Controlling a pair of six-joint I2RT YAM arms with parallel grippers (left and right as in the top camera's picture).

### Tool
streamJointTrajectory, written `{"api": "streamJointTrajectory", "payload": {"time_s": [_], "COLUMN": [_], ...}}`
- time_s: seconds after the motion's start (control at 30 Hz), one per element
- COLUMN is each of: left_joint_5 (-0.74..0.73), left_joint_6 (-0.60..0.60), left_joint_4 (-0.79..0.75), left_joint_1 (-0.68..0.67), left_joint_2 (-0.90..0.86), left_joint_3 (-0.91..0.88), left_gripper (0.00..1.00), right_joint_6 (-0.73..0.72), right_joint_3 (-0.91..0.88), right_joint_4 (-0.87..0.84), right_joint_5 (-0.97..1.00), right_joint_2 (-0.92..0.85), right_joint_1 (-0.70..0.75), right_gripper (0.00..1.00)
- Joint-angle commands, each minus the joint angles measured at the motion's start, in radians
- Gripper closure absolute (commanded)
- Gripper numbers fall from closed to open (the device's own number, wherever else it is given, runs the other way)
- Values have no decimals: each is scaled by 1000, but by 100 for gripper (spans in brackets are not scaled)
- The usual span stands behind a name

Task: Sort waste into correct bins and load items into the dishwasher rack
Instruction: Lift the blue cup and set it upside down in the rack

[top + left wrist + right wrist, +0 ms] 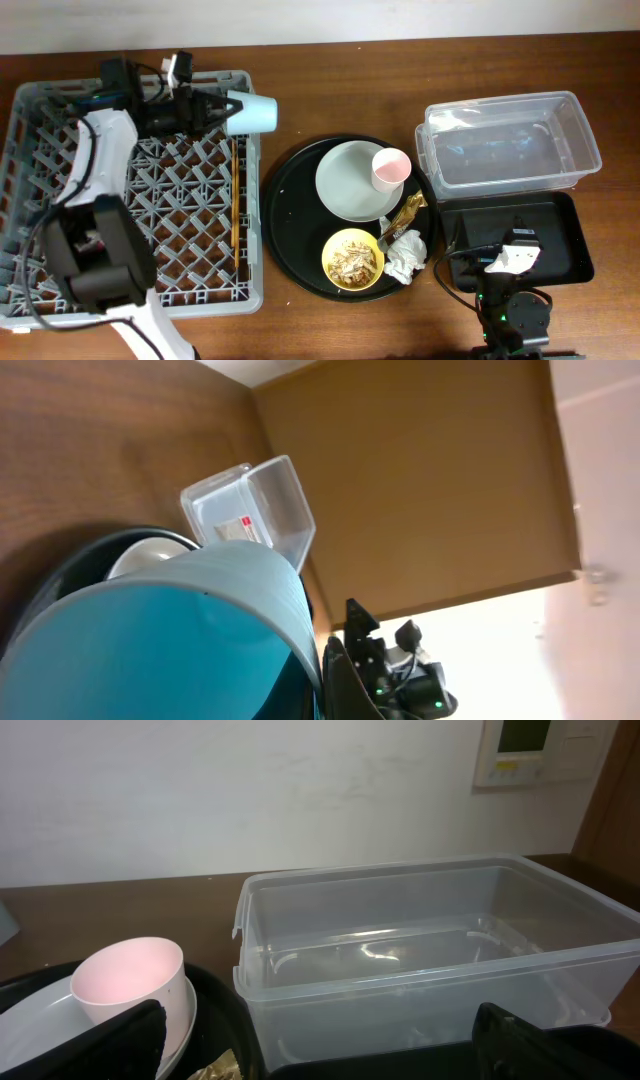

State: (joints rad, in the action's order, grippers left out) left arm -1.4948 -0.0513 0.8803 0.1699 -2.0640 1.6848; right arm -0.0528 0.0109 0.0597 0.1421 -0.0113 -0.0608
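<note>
The small blue cup (252, 112) stays held in my left gripper for now, as its body juts past the rack's rim and if I opened now, it would tip off the rack.
My left gripper (228, 108) is shut on the small blue cup (252, 112), held on its side above the far right corner of the grey dishwasher rack (60, 110). The cup fills the lower left of the left wrist view (150, 640). Wooden chopsticks (235, 200) lie in the rack near its right side. The pale plate (350, 185) carries the pink cup (391, 168) (130, 982). The yellow bowl (352, 258) holds tan scraps. The white napkin (405, 257) and gold wrapper (405, 212) lie beside it. My right gripper (510, 260) (330, 1060) is open and empty over the black rectangular tray (565, 235).
The plate, bowl, napkin and wrapper sit on a large round black tray (290, 200). The clear tub (510, 140) (430, 940) stands behind the black rectangular tray at the right. A pale wall runs along the table's far edge.
</note>
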Motion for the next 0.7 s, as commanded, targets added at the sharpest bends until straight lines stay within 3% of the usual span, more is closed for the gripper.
{"api": "streamJointTrajectory", "payload": {"time_s": [0.0, 0.13, 0.23, 0.4, 0.53, 0.67], "left_joint_5": [-64, 151, 216, 212, -72, -54], "left_joint_6": [-33, -34, -51, -60, -86, -74], "left_joint_4": [5, 65, 79, 72, 47, 18], "left_joint_1": [8, 26, 50, 86, 87, 75], "left_joint_2": [-65, -89, -89, -97, -126, -130], "left_joint_3": [-3, -9, -26, -58, -65, -66], "left_gripper": [100, 100, 100, 100, 100, 100], "right_joint_6": [-5, -5, -5, -5, -5, -5], "right_joint_3": [-5, -5, -5, -5, -5, -5], "right_joint_4": [6, 6, 6, 6, 6, 6], "right_joint_5": [16, 16, 16, 16, 16, 16], "right_joint_2": [6, 6, 6, 6, 6, 6], "right_joint_1": [-5, -5, -5, -5, -5, -5], "right_gripper": [2, 2, 2, 2, 2, 2]}}
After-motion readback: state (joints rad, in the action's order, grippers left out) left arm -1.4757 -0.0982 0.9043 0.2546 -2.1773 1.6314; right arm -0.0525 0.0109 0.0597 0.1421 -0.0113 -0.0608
